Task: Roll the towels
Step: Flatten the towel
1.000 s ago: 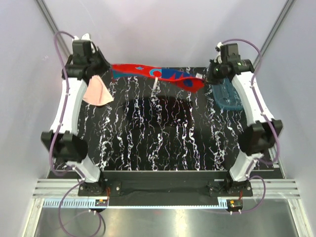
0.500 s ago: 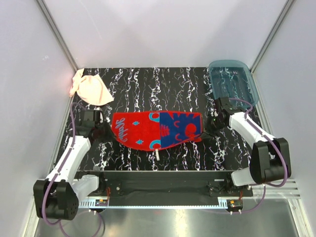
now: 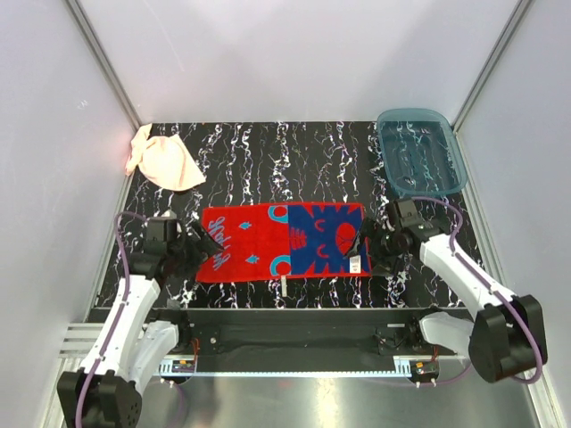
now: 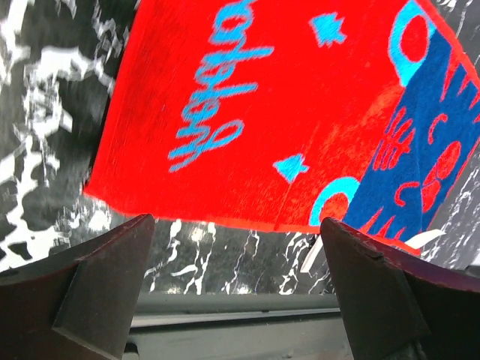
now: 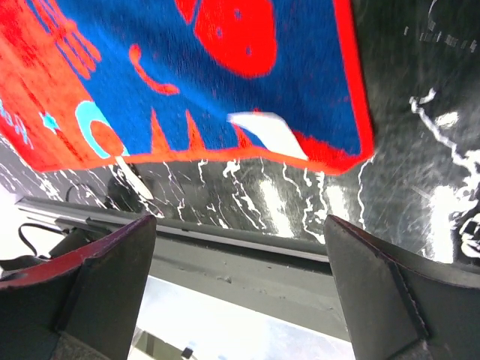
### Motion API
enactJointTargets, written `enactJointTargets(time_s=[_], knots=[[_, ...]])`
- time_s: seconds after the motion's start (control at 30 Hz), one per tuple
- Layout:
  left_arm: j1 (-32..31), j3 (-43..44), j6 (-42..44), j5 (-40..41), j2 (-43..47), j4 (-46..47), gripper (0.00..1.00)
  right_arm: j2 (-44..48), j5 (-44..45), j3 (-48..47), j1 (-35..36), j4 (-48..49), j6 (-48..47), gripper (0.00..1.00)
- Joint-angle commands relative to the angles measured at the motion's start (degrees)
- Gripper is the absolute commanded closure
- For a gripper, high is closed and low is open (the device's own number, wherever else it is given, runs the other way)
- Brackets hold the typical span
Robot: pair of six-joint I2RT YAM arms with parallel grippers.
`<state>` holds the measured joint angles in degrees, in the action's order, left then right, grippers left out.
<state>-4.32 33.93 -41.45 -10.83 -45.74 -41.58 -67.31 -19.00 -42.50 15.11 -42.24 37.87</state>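
My left gripper grabs the towel's near corner at its red end (image 3: 201,278) (image 4: 97,186) next, to fold the towel's near edge over for rolling.
The blue and red towel (image 3: 284,242) lies spread flat near the table's front edge, red half on the left, blue half on the right, with a white label (image 3: 355,264) at its near right corner. It fills the upper part of the left wrist view (image 4: 285,112) and the right wrist view (image 5: 195,75). My left gripper (image 3: 203,245) stands open at the towel's left end, nothing between its fingers (image 4: 97,289). Open as well, my right gripper (image 3: 368,248) sits at the towel's right end, empty. The peach-pink towel (image 3: 165,163) lies crumpled at the far left corner.
A translucent blue plastic tray (image 3: 419,152) stands at the far right corner. The table's front edge and a metal rail (image 3: 294,343) run just below the spread towel. White walls close in the table on three sides.
Both arms carried the blue and red towel from the far side toward the front edge, laid it flat, then both grippers opened and let go of its ends.
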Motion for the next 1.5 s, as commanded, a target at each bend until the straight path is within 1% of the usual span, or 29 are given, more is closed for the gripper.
enactJointTargets(time_s=[0.0,0.13,0.2,0.37,0.47,0.6,0.7,0.8,0.87,0.97,1.0,1.03,1.07,1.1,1.13,1.2,1.27,1.3,1.4,1.47], knots=[[-0.6,-1.7,-6.3,0.7,3.3,0.2,0.01,3.1,3.5,3.5,4.7,1.7,5.5,0.0],[-1.9,-4.1,-8.6,2.6,2.5,1.3,0.01,-0.4,7.5,5.0,9.4,3.2,8.7,0.0],[-2.4,-5.2,-9.4,3.8,1.9,2.6,0.01,-1.8,8.3,5.6,9.6,4.8,9.2,0.0],[-3.3,-7.2,-10.8,6.3,1.3,3.4,0.01,2.3,13.3,5.3,9.7,4.8,11.4,0.0],[-3.9,-9.1,-12.0,8.8,1.2,4.6,0.01,2.3,14.4,4.9,9.6,5.1,10.7,0.0],[-5.1,-9.1,-13.4,13.1,-1.5,3.9,0.01,0.4,14.8,3.8,9.5,5.8,9.1,0.0],[-6.1,-8.3,-14.3,16.9,-2.4,2.0,0.01,-0.8,15.1,3.3,9.5,6.7,8.5,0.0],[-6.7,-8.4,-15.1,20.1,-2.9,2.2,0.01,-3.3,14.8,1.6,9.6,7.2,7.0,0.0],[-6.7,-9.3,-15.4,20.9,-4.4,3.1,0.01,-5.4,14.0,0.7,9.5,7.8,5.6,0.0],[-6.7,-10.9,-15.9,19.5,-6.1,5.7,0.01,-5.7,14.1,0.8,9.4,7.9,5.7,0.0],[-6.7,-11.3,-15.9,18.9,-6.3,8.1,0.03,-5.3,14.0,1.3,9.1,8.1,6.2,0.0],[-6.7,-12.0,-15.8,17.9,-6.6,9.1,0.06,-4.6,14.1,2.0,8.8,8.3,7.1,0.0],[-6.7,-12.1,-15.7,17.6,-6.7,9.9,0.18,-2.9,14.3,3.2,8.3,8.6,7.7,0.0],[-6.7,-12.2,-15.3,17.4,-6.7,11.2,0.25,-2.0,14.5,3.9,7.9,8.6,9.0,0.0],[-6.7,-12.1,-15.1,17.3,-6.8,11.6,0.36,-1.0,15.1,4.6,7.5,8.6,9.4,0.0],[-6.7,-11.7,-14.6,17.9,-6.5,11.4,0.65,1.3,16.4,5.9,6.7,7.8,10.5,0.0],[-6.7,-11.3,-14.3,18.9,-5.8,11.2,0.8,2.8,17.8,6.6,5.9,7.2,11.4,0.0],[-6.7,-11.3,-14.2,19.3,-5.3,10.7,0.87,3.1,17.9,6.8,5.8,6.6,11.5,0.0],[-6.7,-10.8,-13.8,19.4,-4.2,9.9,0.93,3.7,17.8,8.0,5.6,6.0,12.7,0.0],[-6.7,-10.4,-13.6,19.6,-4.1,9.2,0.94,4.1,17.0,10.1,5.6,7.3,14.3,0.02]])
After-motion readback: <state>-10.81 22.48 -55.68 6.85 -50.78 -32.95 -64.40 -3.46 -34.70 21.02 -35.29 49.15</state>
